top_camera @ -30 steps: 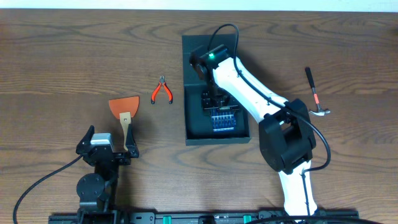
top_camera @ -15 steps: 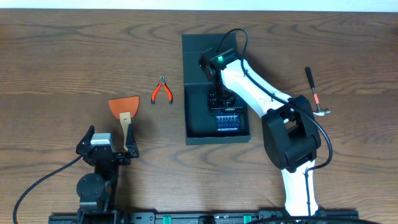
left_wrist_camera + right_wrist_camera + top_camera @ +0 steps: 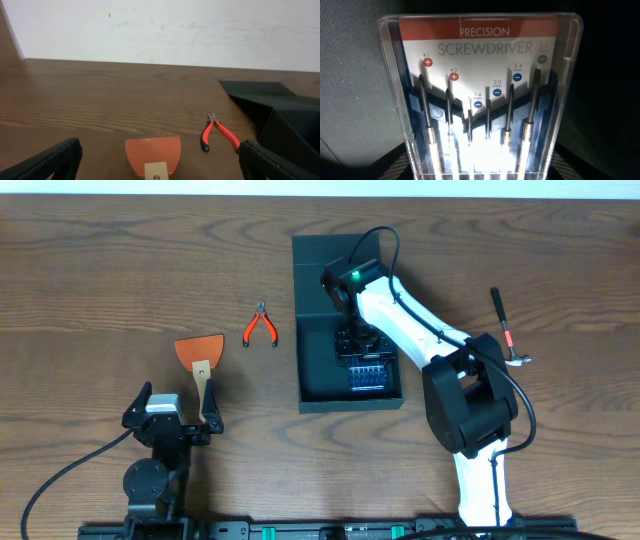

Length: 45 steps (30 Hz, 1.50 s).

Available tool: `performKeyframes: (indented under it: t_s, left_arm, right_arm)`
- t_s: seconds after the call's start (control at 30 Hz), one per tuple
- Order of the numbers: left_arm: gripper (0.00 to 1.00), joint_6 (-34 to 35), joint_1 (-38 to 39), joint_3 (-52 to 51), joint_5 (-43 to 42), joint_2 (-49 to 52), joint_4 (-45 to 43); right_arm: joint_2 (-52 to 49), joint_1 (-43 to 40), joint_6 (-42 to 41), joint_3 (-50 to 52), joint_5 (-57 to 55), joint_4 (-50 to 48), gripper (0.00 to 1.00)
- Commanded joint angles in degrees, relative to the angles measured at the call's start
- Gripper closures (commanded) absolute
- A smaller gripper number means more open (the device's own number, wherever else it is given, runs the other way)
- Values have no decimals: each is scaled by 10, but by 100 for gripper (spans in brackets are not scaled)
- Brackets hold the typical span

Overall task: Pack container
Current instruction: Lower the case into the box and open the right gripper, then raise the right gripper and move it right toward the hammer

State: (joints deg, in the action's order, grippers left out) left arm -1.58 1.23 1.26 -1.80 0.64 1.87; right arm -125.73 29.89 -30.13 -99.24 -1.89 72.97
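The precision screwdriver set's near end (image 3: 368,386) is at the container's bottom, inside its front side, so my right gripper will release the set.
The dark teal-green container (image 3: 310,392) stands open at the table's middle, its flap lid (image 3: 318,272) lying flat behind it; its side also shows in the left wrist view (image 3: 292,117). My right gripper (image 3: 360,345) reaches down inside it and is shut on the clear-cased precision screwdriver set (image 3: 365,376), which fills the right wrist view (image 3: 480,90) between the finger pads. My left gripper (image 3: 172,418) is open and empty near the front edge, its fingers either side of an orange-bladed scraper (image 3: 200,355), which also shows in the left wrist view (image 3: 152,154).
Red-handled pliers (image 3: 260,328) lie left of the container, also in the left wrist view (image 3: 218,133). A hammer (image 3: 505,335) with a black grip lies to the right of the container. A white wall rises beyond the far table edge.
My right gripper shifted a little to the right and toward the front inside the container, the screwdriver set moving with it, then held still. The left arm has not moved.
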Motion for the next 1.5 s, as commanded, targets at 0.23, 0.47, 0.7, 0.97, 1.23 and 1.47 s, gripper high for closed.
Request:
performKeyframes:
  t_s: [0.23, 0.47, 0.7, 0.97, 1.23, 1.47]
  left_arm:
    - [1, -8, -2, -10, 3, 0, 21]
    - [1, -8, -2, -10, 3, 0, 21]
    - [1, -8, -2, -10, 3, 0, 21]
    - [1, -8, -2, -10, 3, 0, 21]
    - [2, -8, -2, -10, 3, 0, 21]
    - [1, -8, -2, -10, 3, 0, 21]
  right_arm:
    - [6, -3, 15, 7, 9, 1, 22]
    - [6, -2, 15, 7, 9, 3, 19]
    - [8, -2, 17, 4, 15, 3, 20]
    - [24, -5, 30, -76, 10, 37, 20]
    - [25, -23, 41, -234, -27, 126, 18]
    - [25, -99, 86, -336, -70, 212, 12]
